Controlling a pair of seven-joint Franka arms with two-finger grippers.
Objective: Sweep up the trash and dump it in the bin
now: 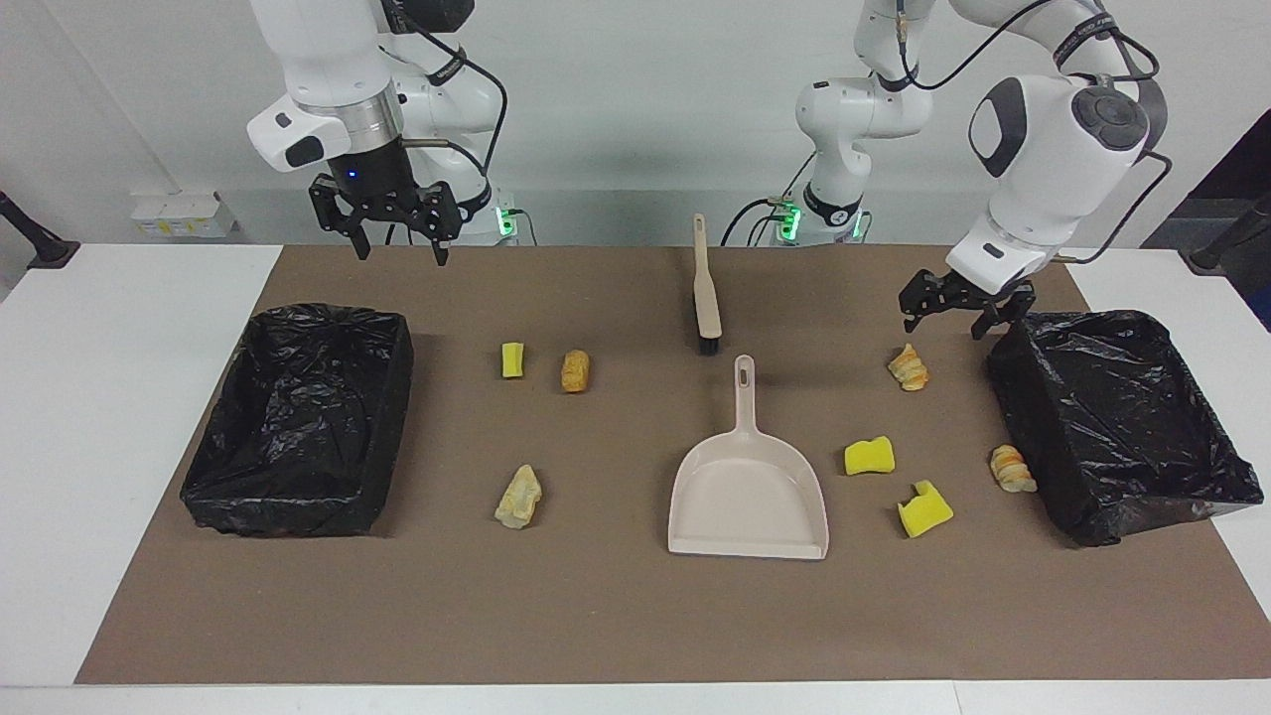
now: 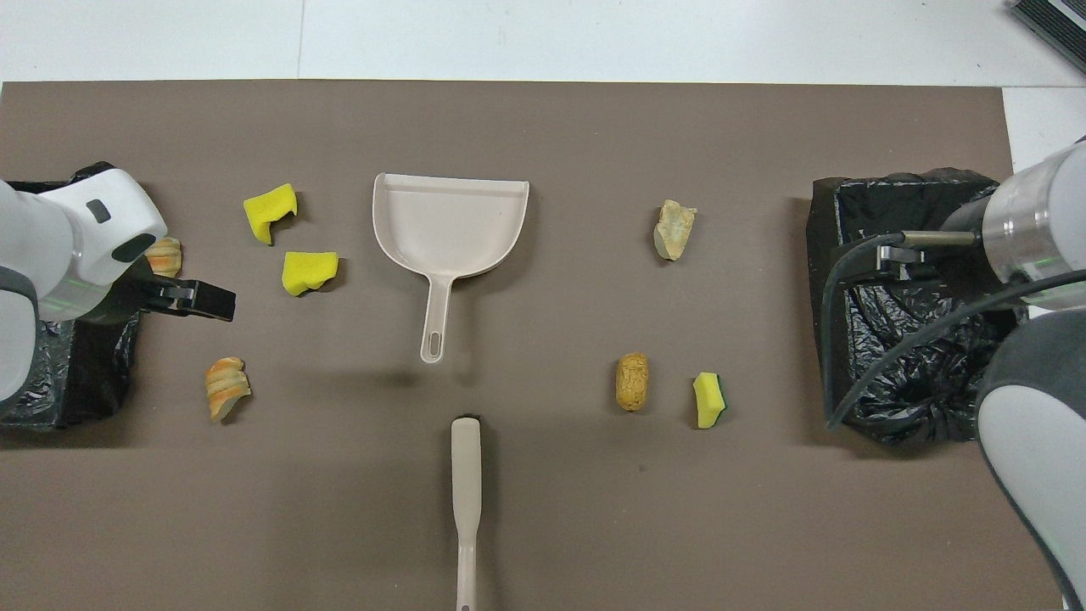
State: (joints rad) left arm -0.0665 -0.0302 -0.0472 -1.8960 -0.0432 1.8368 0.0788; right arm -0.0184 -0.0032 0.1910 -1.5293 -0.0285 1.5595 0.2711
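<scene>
My right gripper grabs the beige dustpan by its narrow handle (image 2: 435, 321) next, since the dustpan's broad pan (image 2: 449, 222) is too wide for the fingers.
Seven small trash pieces lie on the brown mat. A yellow sponge chunk (image 1: 512, 359), a brown bread lump (image 1: 575, 370) and a tan lump (image 1: 519, 497) lie toward the right arm's end. Two yellow chunks (image 1: 869, 456) (image 1: 923, 507) and two orange-brown lumps (image 1: 908, 367) (image 1: 1012, 469) lie toward the left arm's end. The beige dustpan (image 1: 748, 492) lies in the middle, handle toward the robots. The beige brush (image 1: 706, 293) lies nearer to the robots. My left gripper (image 1: 948, 320) is open and empty, raised above a bin's edge. My right gripper (image 1: 400, 248) is open and empty, raised.
A black-lined bin (image 1: 328, 316) stands at the right arm's end of the mat and another (image 1: 1092, 320) at the left arm's end. In the overhead view the dustpan (image 2: 450, 216) lies between the two groups of trash, with the brush (image 2: 466, 475) nearer to the robots.
</scene>
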